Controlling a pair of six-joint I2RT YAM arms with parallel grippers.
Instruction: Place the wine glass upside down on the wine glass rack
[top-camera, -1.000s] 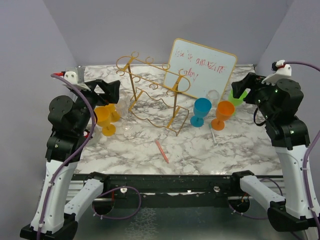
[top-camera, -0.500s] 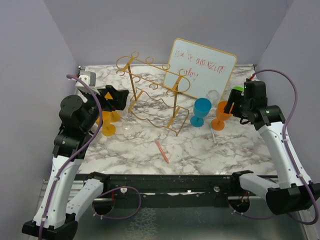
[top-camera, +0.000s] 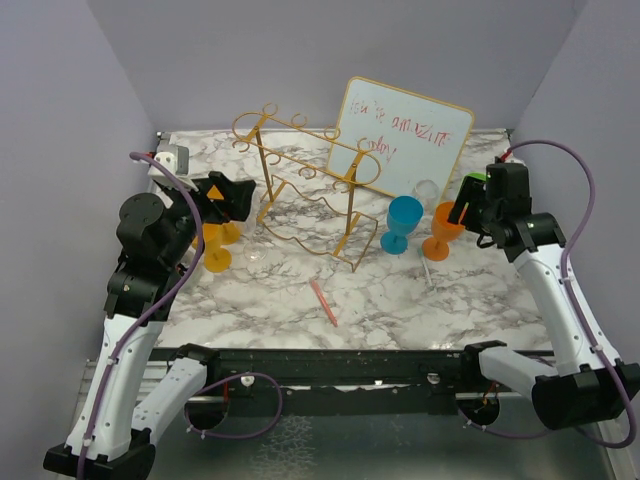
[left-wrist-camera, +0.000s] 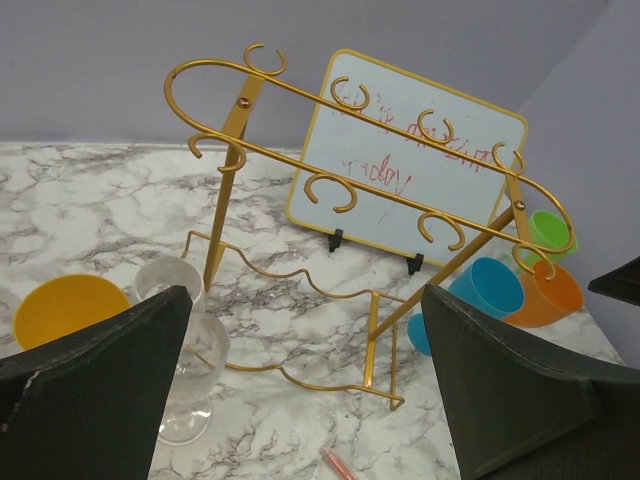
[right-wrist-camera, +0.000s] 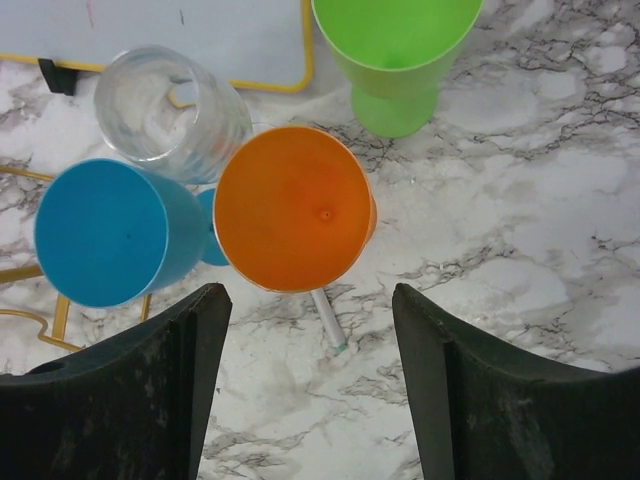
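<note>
I should grab the orange wine glass's bowl rim with my right gripper next, leaving its stem free for my left gripper.
The gold wire wine glass rack (top-camera: 300, 195) stands at the table's middle back, with nothing hanging on it; it fills the left wrist view (left-wrist-camera: 370, 140). An orange wine glass (top-camera: 445, 228) stands upright to its right, directly under my right gripper (top-camera: 466, 205), which is open and empty above its bowl (right-wrist-camera: 290, 205). My right gripper (right-wrist-camera: 307, 300) touches nothing. My left gripper (top-camera: 226, 198) is open and empty, hovering over yellow glasses (top-camera: 212, 245) and facing the rack. My left gripper (left-wrist-camera: 300, 330) has a clear glass (left-wrist-camera: 195, 370) beside its left finger.
A blue glass (top-camera: 402, 222), a clear glass (top-camera: 427, 190) and a green glass (right-wrist-camera: 395, 50) stand round the orange one. A framed whiteboard (top-camera: 400, 135) leans behind the rack. A pink pen (top-camera: 323, 300) and a white stick (top-camera: 427, 268) lie on the marble.
Both arms have lowered and moved inward from a raised pose. In the last half second they have barely moved. Both grippers stay open.
</note>
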